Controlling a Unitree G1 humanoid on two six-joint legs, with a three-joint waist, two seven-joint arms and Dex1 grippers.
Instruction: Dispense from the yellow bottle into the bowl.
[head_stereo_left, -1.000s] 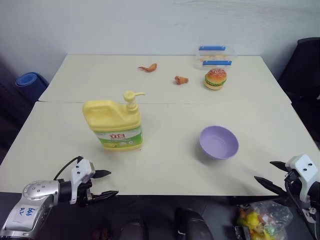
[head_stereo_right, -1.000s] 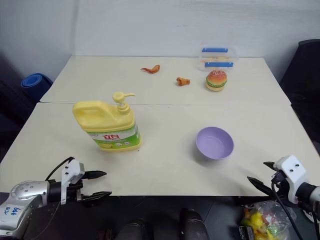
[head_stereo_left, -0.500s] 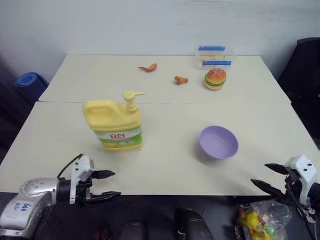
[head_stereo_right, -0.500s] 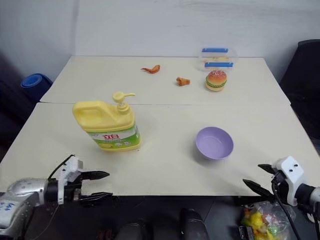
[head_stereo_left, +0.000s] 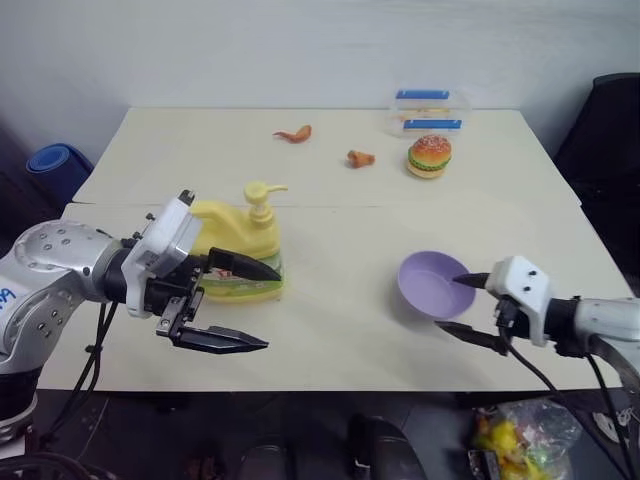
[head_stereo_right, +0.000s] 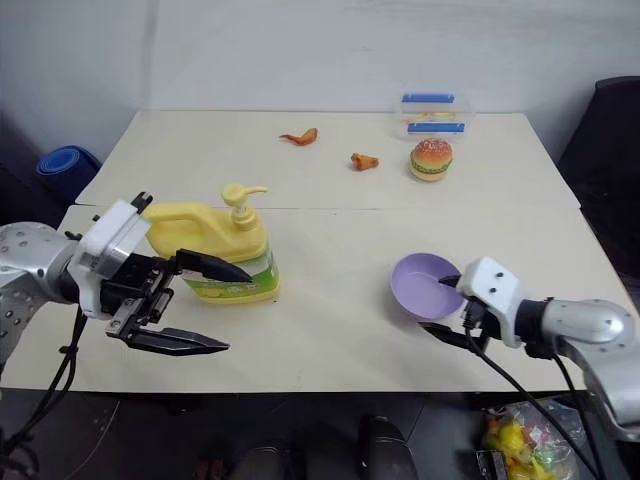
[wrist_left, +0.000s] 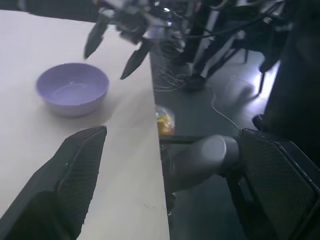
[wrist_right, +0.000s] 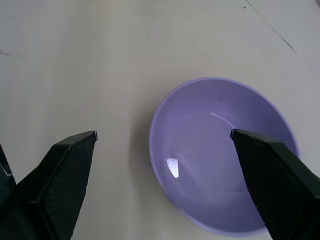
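My right gripper is going to grab the bowl by its rim (head_stereo_left: 462, 294) next, so it can hold the bowl under the yellow bottle's spout (head_stereo_left: 275, 188).
The yellow bottle (head_stereo_left: 240, 228) stands upright on the near table at centre-left, its pump spout pointing right. My left gripper (head_stereo_left: 274, 307) hangs open on its near side and points right. Its upper finger crosses in front of the label, and nothing is between the fingers. The lilac bowl (head_stereo_left: 428, 283) sits to the right, also seen as the bowl (wrist_left: 72, 89) in the left wrist view. My right gripper (head_stereo_left: 447, 303) is open at the bowl's near-right rim. The right wrist view looks down into the empty bowl (wrist_right: 222, 155) beyond the fingertips (wrist_right: 75, 150).
On the far table lie a toy burger (head_stereo_left: 430, 155), a clear blue-lidded container (head_stereo_left: 430, 108) and two small orange food pieces (head_stereo_left: 295, 133) (head_stereo_left: 360, 158). A seam (head_stereo_left: 330, 207) joins the two tables. A blue roll (head_stereo_left: 55, 165) lies left, a black chair (head_stereo_left: 612, 130) right.
Both arms rose from below the table's front edge. The left gripper came up and right to the bottle's near side. The right gripper moved left to the bowl.
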